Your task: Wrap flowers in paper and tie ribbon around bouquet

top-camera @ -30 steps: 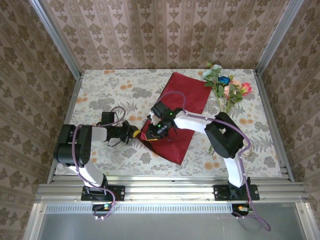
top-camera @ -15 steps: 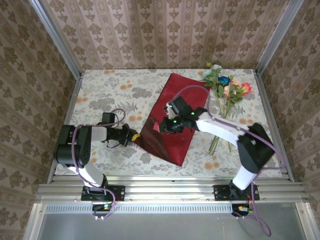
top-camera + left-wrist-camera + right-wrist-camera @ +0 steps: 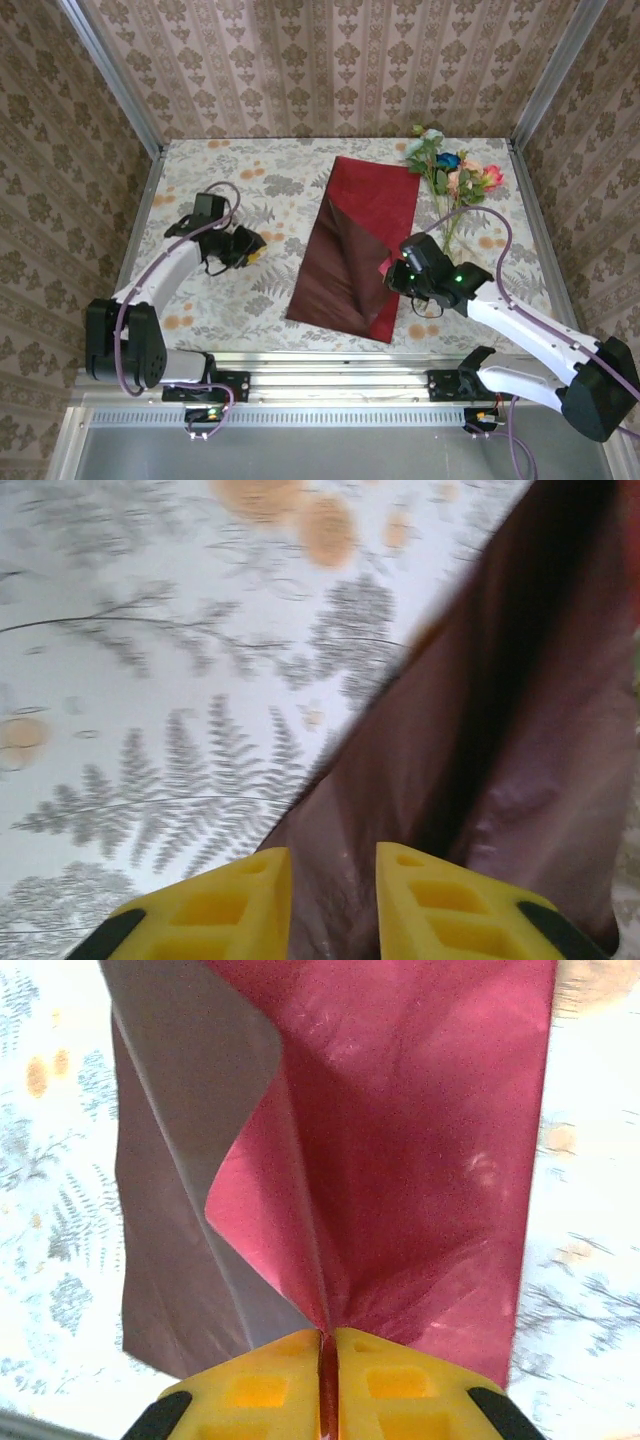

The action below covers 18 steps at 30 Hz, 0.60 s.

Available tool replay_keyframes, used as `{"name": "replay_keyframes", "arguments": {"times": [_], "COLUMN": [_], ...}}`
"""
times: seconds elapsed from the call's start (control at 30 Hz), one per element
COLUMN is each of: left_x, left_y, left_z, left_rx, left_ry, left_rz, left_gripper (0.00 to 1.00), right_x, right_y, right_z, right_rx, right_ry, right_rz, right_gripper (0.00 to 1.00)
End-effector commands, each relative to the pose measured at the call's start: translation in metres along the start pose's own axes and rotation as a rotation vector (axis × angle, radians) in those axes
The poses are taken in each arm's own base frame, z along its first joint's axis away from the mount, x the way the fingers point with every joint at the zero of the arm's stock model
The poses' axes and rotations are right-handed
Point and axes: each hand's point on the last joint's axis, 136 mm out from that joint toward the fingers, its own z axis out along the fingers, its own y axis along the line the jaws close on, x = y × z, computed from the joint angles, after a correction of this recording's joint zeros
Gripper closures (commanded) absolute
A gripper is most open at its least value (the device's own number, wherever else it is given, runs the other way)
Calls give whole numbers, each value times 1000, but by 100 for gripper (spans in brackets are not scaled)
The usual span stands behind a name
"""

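Note:
The left gripper will next close and press down on the maroon flap near its side (image 3: 309,266) opposite the right gripper, to help spread the paper (image 3: 368,205) for wrapping flowers.
The paper (image 3: 368,205) lies mid-table, crimson face up at the far end, with a maroon flap folded over its near left part. My right gripper (image 3: 392,268) is shut on the folded flap's edge; in the right wrist view the paper (image 3: 420,1110) rises into a pinched crease between the yellow fingers of that gripper (image 3: 328,1335). My left gripper (image 3: 255,247) hovers left of the paper, apart from it. In the left wrist view this gripper (image 3: 333,865) is open, with the maroon paper (image 3: 500,730) lying beyond the gap. The flowers (image 3: 450,168) lie at the far right. The ribbon is out of view.
A floral tablecloth (image 3: 220,180) covers the table. Patterned walls enclose three sides, with metal posts (image 3: 110,80) at the corners and a metal rail (image 3: 340,362) along the near edge. The right arm (image 3: 520,325) stretches across the near right corner, over the flower stems' ends.
My right gripper has pulled the folded flap's edge to the right and nearer, spreading the paper out. My left gripper has let go of the paper and drawn back to the left.

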Motion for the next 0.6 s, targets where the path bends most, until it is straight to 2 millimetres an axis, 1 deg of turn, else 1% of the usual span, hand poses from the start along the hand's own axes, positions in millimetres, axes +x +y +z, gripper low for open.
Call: {"name": "replay_keyframes", "arguments": {"times": [0.0, 0.03, 0.07, 0.1, 0.13, 0.2, 0.27, 0.3, 0.37, 0.47, 0.53, 0.57], "left_x": [32, 39, 50, 62, 77, 95, 107, 114, 124, 130, 126, 121], "left_y": [-16, -31, -45, -56, -63, -73, -82, -83, -79, -72, -57, -44], "left_z": [26, 40, 57, 72, 87, 112, 129, 139, 153, 171, 177, 179], "left_rx": [-18, 34, 82, 103, 107, 107, 122, 122, 99, 94, 40, -5], "left_ry": [132, 170, 226, 273, 332, 383, 412, 432, 461, 470, 455, 441], "left_rz": [19, 13, 0, -3, 0, -1, -12, -20, -37, -80, -95, -100], "left_gripper": [79, 81, 84, 87, 91, 95, 96, 97, 97, 97, 99, 100], "right_x": [-2, -2, -2, -3, -4, -8, -10, -13, -14, -16, -18, -19], "right_y": [-29, -29, -29, -28, -28, -27, -27, -27, -27, -28, -31, -34], "right_z": [-5, -5, -4, -4, -5, -7, -9, -11, -12, -16, -22, -26], "right_rx": [109, 109, 106, 103, 104, 102, 99, 96, 93, 90, 105, 115], "right_ry": [-45, -44, -45, -48, -53, -69, -82, -91, -97, -106, -118, -124], "right_rz": [67, 69, 71, 74, 78, 79, 81, 87, 92, 86, 74, 69], "right_gripper": [87, 87, 87, 87, 87, 87, 87, 87, 87, 87, 87, 87]}}
